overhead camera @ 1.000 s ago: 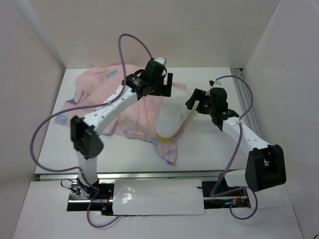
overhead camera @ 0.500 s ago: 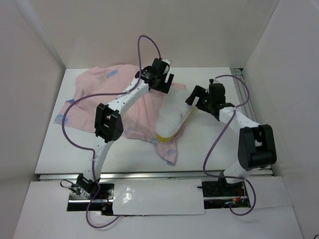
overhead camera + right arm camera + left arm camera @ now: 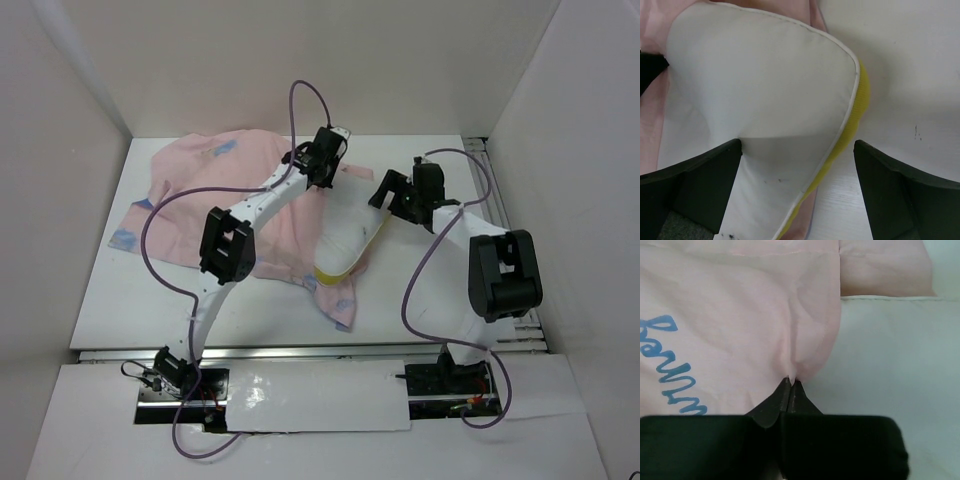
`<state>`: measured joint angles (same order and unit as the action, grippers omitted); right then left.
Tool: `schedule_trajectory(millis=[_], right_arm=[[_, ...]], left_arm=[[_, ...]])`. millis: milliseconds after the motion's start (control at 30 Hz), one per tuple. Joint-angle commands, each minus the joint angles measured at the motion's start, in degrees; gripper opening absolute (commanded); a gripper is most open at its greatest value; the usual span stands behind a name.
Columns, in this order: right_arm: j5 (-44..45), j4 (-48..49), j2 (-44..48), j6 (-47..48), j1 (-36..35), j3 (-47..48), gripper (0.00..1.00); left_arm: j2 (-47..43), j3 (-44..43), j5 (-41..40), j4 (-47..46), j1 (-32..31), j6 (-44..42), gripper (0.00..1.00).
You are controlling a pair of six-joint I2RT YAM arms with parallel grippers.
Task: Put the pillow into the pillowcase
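Observation:
The pink fabric shows only past the edges of the white pillow [image 3: 345,235] in the right wrist view, and the pillow's far end is still ahead of my open fingers. My right gripper isn't ready to close on the pillow yet and should move about 8 cm outward and about 4 cm to the left first.
The pale pink pillowcase [image 3: 200,190] lies spread over the back left of the table, one corner reaching the front under the pillow. The white pillow [image 3: 345,235] with its yellow edge strip lies partly on it, near the middle. My left gripper [image 3: 325,172] is at the pillow's far end, and in the left wrist view it [image 3: 791,381] is shut on a pinched fold of the pillowcase [image 3: 730,315] right beside the pillow [image 3: 890,350]. My right gripper [image 3: 797,155] is open, straddling the pillow [image 3: 765,75] at its yellow edge, and it [image 3: 390,198] sits at the pillow's right side.
White walls close in the table [image 3: 420,290] at the left, back and right. Purple cables loop above both arms. Blue lettering [image 3: 680,375] shows on the pink fabric. Bare tabletop [image 3: 900,60] lies to the right of the pillow.
My left gripper has moved down and closed on the pillowcase edge. My right gripper has shifted back and left towards the pillow, staying open.

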<state>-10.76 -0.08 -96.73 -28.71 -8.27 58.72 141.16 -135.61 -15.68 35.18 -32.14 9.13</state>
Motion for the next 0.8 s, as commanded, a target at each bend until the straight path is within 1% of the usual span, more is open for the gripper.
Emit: schedule_trajectory(millis=[0,33,100,200,267,300,333,367,400,433,467,500,533,567,600,633,667,700,733,767], right_arm=[[0.7,3.5,-2.1,0.1,-0.4,5.4,1.0],[0.7,3.5,-4.1,0.1,-1.1,6.4,1.0],[-0.1,4.0,-6.4,0.1,-1.7,9.6,1.0],[-1.4,3.3,-11.8,0.6,-1.7,13.3,1.0],[-3.3,3.3,-15.9,2.1,-2.3,16.5,0.93],[-4.7,2.5,-17.3,5.7,-2.3,18.0,0.66],[-7.5,0.7,-18.6,8.2,-3.0,22.3,0.52],[-8.3,-1.8,-19.5,10.8,-3.5,24.1,0.35],[-8.3,-1.9,-19.6,13.0,-4.0,25.0,0.16],[-7.6,-1.2,-18.9,17.6,-5.2,25.0,0.0],[-7.6,0.3,-15.7,19.7,-5.9,23.7,0.0],[-8.6,4.1,-13.7,24.4,-6.4,22.4,0.0],[-11.5,6.1,-11.3,26.8,-7.5,19.1,0.0],[-12.3,8.5,-5.8,28.8,-8.2,16.9,0.0],[-13.2,12.7,-2.9,31.5,-9.2,14.6,0.0],[-14.9,14.6,0.2,36.5,-11.2,10.0,0.0],[-14.9,16.2,6.1,38.4,-12.2,7.7,0.0],[-16.1,17.4,9.0,41.7,-13.2,6.0,0.0],[-17.4,18.3,11.5,42.5,-14.7,2.9,0.0],[-18.0,20.4,16.3,42.5,-15.5,1.2,0.0]], left_arm=[[-1.5,-0.1,-5.1,-3.6,-0.1,2.2,0.0],[-2.1,0.4,-5.1,-4.6,-0.1,2.7,0.0],[-4.2,1.0,-1.7,-6.0,-0.1,2.7,0.0],[-6.0,1.8,-1.6,-7.4,-0.7,2.7,0.0],[-7.9,1.8,-2.2,-7.4,-0.7,2.7,0.0],[-8.8,1.8,-2.2,-7.9,-0.7,3.3,0.0],[-10.6,1.8,-0.4,-7.9,-0.7,2.7,0.0],[-11.5,1.8,-0.4,-7.9,-0.7,2.7,0.0],[-12.4,1.8,0.1,-7.9,-1.3,2.7,0.0],[-13.3,1.8,0.1,-7.9,-1.3,2.0,0.0],[-15.2,2.4,0.1,-7.9,-1.3,1.5,0.0],[-16.2,2.4,0.1,-7.9,-1.8,1.5,0.0],[-17.3,3.2,0.1,-8.5,-1.8,1.0,0.0],[-18.4,3.2,0.1,-8.5,-1.8,1.0,0.0],[-20.9,4.4,0.1,-8.5,-1.8,1.0,0.0],[-22.3,6.2,0.1,-9.0,-2.3,1.0,0.0],[-23.6,7.2,0.1,-9.6,-2.3,1.0,0.0],[-26.4,9.4,0.1,-9.6,-2.3,1.0,0.0],[-27.5,10.4,0.1,-10.2,-2.3,1.0,0.0],[-28.7,11.2,0.1,-10.2,-2.8,1.0,0.0]])
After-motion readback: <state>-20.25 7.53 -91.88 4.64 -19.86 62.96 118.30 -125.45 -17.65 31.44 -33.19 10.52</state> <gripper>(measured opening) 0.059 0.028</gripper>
